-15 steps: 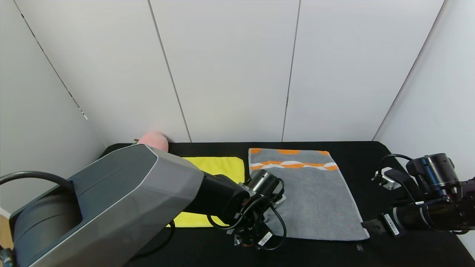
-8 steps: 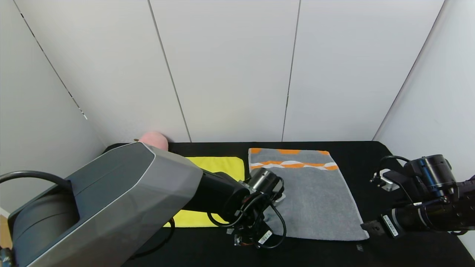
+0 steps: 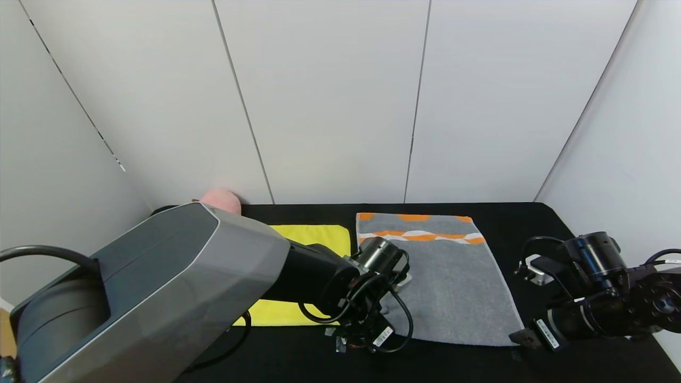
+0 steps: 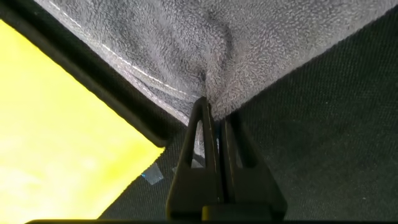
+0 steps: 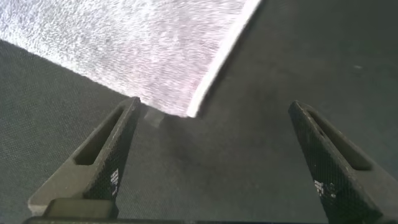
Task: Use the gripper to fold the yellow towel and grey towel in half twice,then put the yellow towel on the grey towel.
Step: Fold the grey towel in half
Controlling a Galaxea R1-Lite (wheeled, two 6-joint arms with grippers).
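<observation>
The grey towel needs to be folded in half toward its orange-and-white band (image 3: 440, 237), so I next need to grab the free corner of its plain edge (image 3: 504, 339) with my right gripper.
The grey towel (image 3: 452, 287) lies flat on the black table, its orange-and-white band at the far end. The yellow towel (image 3: 314, 239) lies flat to its left, partly hidden by my left arm. My left gripper (image 4: 212, 109) is shut on the grey towel's near left corner (image 4: 236, 68), pinching the cloth into a small fold. In the head view the left gripper (image 3: 385, 314) is mostly hidden by the wrist. My right gripper (image 5: 214, 112) is open just above the table by the grey towel's near right corner (image 5: 186, 74). It shows in the head view (image 3: 518, 338) too.
A pink plush peach (image 3: 221, 199) sits at the table's far left, against the wall. White wall panels close in the back and both sides. Bare black table (image 3: 532, 223) lies to the right of the grey towel.
My right gripper has moved left and nearer, down towards the grey towel's near right corner. My left arm has barely moved.
</observation>
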